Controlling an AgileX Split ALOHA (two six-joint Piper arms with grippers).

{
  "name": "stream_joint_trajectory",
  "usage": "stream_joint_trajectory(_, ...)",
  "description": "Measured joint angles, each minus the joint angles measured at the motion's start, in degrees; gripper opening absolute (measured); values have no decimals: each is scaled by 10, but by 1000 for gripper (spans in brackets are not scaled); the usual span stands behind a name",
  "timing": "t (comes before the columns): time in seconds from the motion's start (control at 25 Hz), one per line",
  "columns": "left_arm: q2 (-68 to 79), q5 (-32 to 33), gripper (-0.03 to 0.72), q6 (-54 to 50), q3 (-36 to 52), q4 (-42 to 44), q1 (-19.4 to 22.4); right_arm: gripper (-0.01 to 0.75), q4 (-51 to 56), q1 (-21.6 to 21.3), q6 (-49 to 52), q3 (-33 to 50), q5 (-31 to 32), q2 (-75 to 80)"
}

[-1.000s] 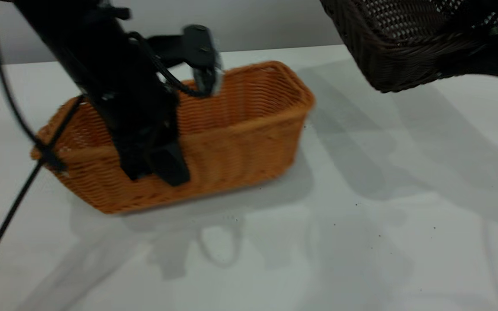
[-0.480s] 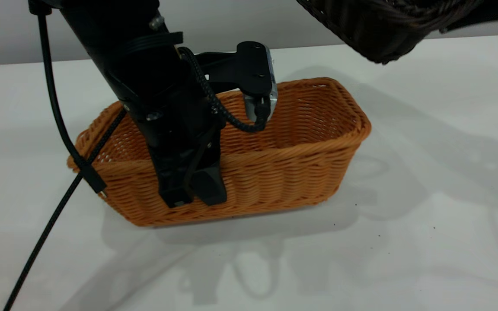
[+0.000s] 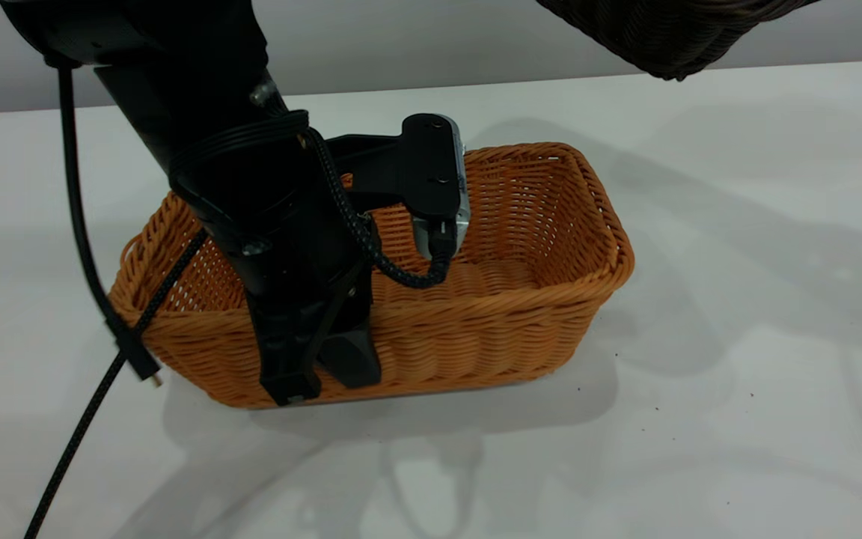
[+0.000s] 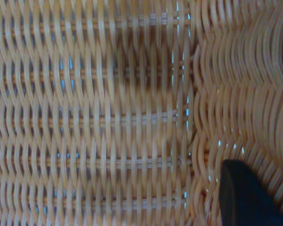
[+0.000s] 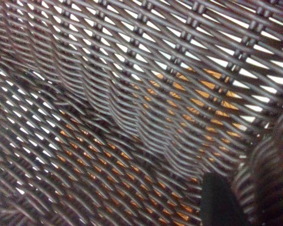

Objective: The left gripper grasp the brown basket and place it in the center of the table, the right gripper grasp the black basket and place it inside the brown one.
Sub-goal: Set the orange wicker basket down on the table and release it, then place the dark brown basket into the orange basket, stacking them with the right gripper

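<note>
The brown basket's lower edge (image 3: 473, 386) is at the white tabletop, in the middle of the table, so it is time for my left gripper to release.
The brown basket (image 3: 521, 314) sits near the middle of the table (image 3: 738, 337), its base down at the tabletop. My left gripper (image 3: 319, 367) is shut over the basket's near long wall, left of its middle. In the left wrist view one black finger (image 4: 245, 197) lies against the orange weave (image 4: 108, 117). The black basket (image 3: 670, 37) hangs high at the back right, and only its lower corner shows. In the right wrist view one finger (image 5: 221, 202) of the right gripper is inside the black basket (image 5: 108, 94), beside its rim. Orange shows through the weave.
The left arm's thin cable (image 3: 79, 419) trails down across the table at the front left. Its wrist camera (image 3: 438, 180) hangs over the brown basket's inside. Bare white tabletop lies to the right and front of the basket, with a few dark specks.
The left gripper has carried the brown basket rightward and toward the front, then down to the tabletop. The black basket has risen and now mostly sits above the exterior view's top edge.
</note>
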Motion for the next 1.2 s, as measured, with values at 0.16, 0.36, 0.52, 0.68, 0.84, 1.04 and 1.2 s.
stream_joint_trajectory(0.16, 0, 4, 99, 1, 0, -11, 0, 260, -4, 0, 0, 0, 0, 0)
stream_joint_trajectory(0.36, 0, 8, 171, 15, 0, -49, 0, 260, -9, 0, 0, 0, 2, 0)
stream_joint_trajectory(0.52, 1, -1, 338, 15, 0, -61, -3, 260, -12, 0, 0, 0, 3, 0)
stream_joint_trajectory(0.68, -3, -29, 477, 14, -3, -64, -19, 258, -27, 0, 0, 0, 3, 0)
stream_joint_trajectory(0.84, -25, -30, 527, 10, -22, -51, -44, 258, -27, 0, 0, 0, 5, 0)
stream_joint_trajectory(1.04, -88, -10, 533, -49, -42, -8, -57, 258, -27, 0, 0, 0, 1, 0)
stream_joint_trajectory(1.2, -166, 5, 533, -68, -42, 0, -84, 258, -28, 0, 1, -12, 11, 1)
